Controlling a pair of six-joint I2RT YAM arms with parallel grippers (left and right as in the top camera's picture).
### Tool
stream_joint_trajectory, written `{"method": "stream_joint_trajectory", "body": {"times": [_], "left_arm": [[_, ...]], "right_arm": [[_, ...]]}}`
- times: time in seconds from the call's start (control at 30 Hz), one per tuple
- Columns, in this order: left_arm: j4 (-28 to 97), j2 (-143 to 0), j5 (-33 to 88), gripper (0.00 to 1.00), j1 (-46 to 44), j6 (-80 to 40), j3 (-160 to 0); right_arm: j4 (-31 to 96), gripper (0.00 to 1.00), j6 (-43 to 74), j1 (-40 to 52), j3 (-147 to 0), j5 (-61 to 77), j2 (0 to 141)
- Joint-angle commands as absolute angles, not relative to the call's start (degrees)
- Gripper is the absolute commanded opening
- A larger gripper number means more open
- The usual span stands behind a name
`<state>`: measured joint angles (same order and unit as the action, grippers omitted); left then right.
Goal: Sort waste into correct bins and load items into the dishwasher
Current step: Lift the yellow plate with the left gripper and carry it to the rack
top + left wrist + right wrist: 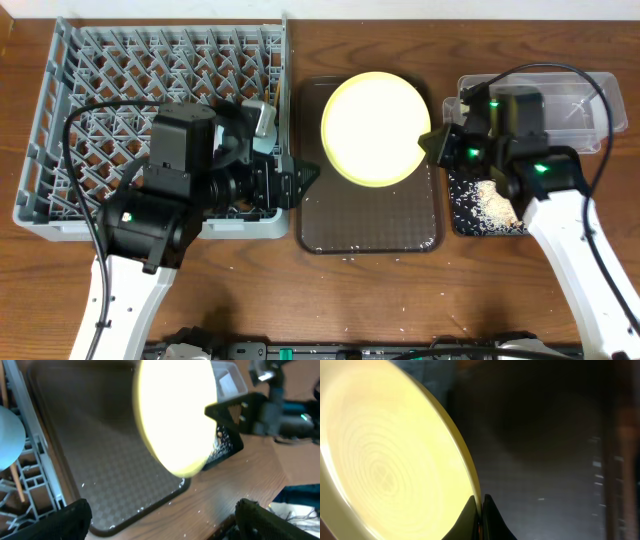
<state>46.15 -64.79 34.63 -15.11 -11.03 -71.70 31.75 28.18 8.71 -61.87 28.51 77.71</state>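
The yellow plate needs to go edge-on into the rack [60,130]. My left gripper should next grab the plate's rim opposite my right gripper to load it.
My right gripper [432,140] is shut on the rim of the round yellow plate [373,128], holding it tilted above the dark brown serving tray [368,225]; the wrist view shows both fingers [481,510] pinching the plate's edge [395,455]. My left gripper [303,180] is open and empty at the dish rack's [60,130] right edge, facing the tray and plate [175,415]. A light blue bowl [10,435] and a wooden chopstick [15,475] sit in the rack. Whitish food scraps [495,205] lie in the black tray [462,222]. The clear tub [590,100] stands behind it.
Small white crumbs are scattered on the brown tray [100,475] and on the wooden table [235,490] in front of it. My left arm's body covers the rack's front right part.
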Motion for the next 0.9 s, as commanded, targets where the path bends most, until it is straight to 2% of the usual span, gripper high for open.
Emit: {"method": "stream_joint_trajectory", "body": {"times": [0.0,0.1,0.17,0.23,0.33,0.4,0.43,0.53,0.7,0.83,0.87], "left_arm": [[44.3,-66.1,36.8,0.93,-15.5,-14.7,-71.8],[42.0,-67.7,40.8,0.92,-16.8,-14.8,-71.8],[41.7,-68.6,41.4,0.83,-17.6,-14.9,-71.8],[41.8,-69.5,41.4,0.58,-18.2,-14.9,-71.8],[41.7,-69.9,41.4,0.28,-18.3,-14.9,-71.8],[40.8,-69.8,41.3,0.11,-18.3,-14.7,-71.8],[40.3,-69.8,41.1,0.08,-18.3,-14.3,-71.8],[40.6,-68.2,29.0,0.07,-18.3,-10.4,-71.8],[45.0,-63.5,-6.0,0.08,-18.3,-4.3,-71.8],[46.0,-60.6,-31.7,0.08,-18.3,0.5,-71.8],[46.0,-60.5,-36.0,0.07,-18.3,1.2,-71.8]], "right_arm": [[31.6,0.01,22.1,8.7,-62.1,41.9,74.8],[30.8,0.01,20.3,10.9,-62.1,46.0,73.5],[29.6,0.01,18.6,12.5,-62.1,49.8,73.4],[28.7,0.01,17.9,14.1,-62.1,51.7,73.4],[28.7,0.01,17.9,15.8,-62.1,50.5,73.4],[29.2,0.01,17.9,16.1,-62.1,48.7,73.4],[29.7,0.01,17.9,16.1,-62.1,47.1,73.4],[33.0,0.07,17.9,15.4,-62.1,36.4,73.4],[38.3,0.41,17.9,13.8,-62.1,27.9,73.4],[40.6,0.59,16.6,13.0,-62.1,25.1,73.4],[40.6,0.6,16.6,13.0,-62.1,24.9,73.4]]}}
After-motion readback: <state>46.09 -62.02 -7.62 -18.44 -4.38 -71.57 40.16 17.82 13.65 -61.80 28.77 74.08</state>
